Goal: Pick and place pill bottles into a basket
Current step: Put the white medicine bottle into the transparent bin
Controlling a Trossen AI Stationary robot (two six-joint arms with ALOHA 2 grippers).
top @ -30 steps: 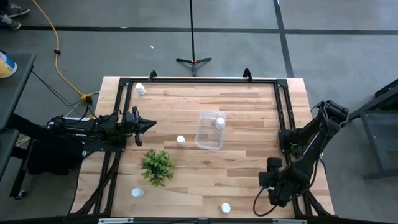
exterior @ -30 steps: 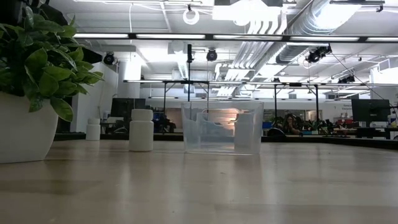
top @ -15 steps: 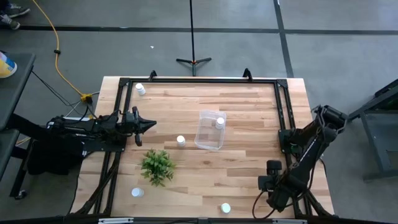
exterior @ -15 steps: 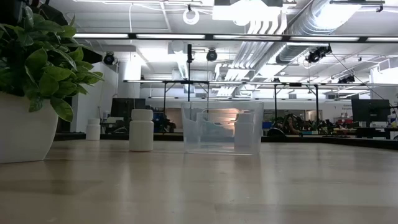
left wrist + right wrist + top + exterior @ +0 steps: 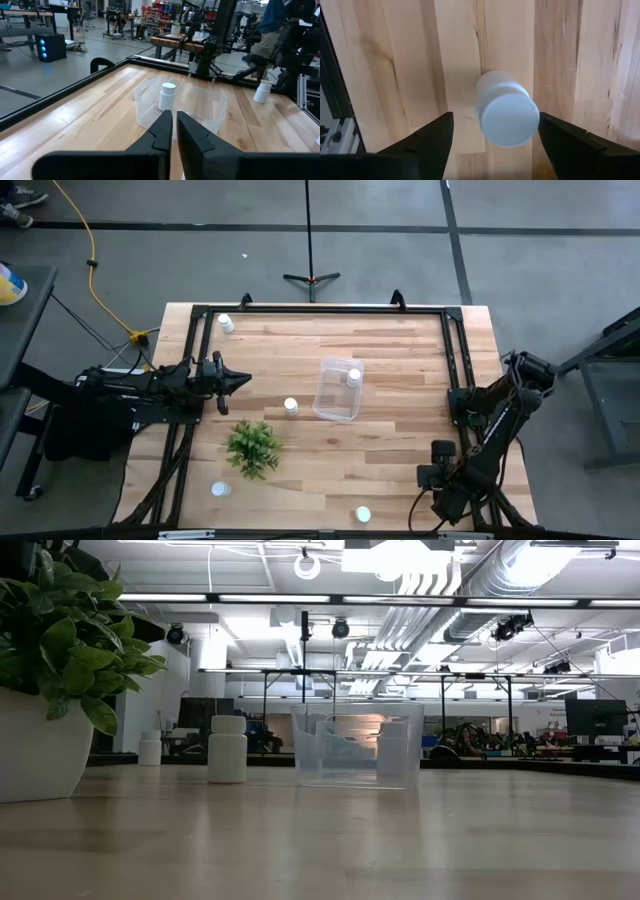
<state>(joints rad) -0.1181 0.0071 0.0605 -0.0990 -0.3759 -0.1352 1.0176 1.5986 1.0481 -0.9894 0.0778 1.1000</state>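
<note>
My right gripper should close now and would hold the white bottle's cap, with fingers on either side.
Several small white pill bottles stand upright on the wooden table: one at the far left, one by the plant, two near the front edge. One stands inside the clear basket, also seen in the left wrist view. My right gripper is open, pointing down over another bottle, one finger on either side without touching. In the high view my right arm hides that bottle. My left gripper is shut and empty at the table's left, pointing toward the basket.
A green potted plant stands near the front left. A black frame rail runs along the table's edges, and its bar lies several bottle-widths from the bottle under my right gripper. The low view shows the basket and two bottles.
My right arm has moved a little toward the table's near edge, at the table's right side.
</note>
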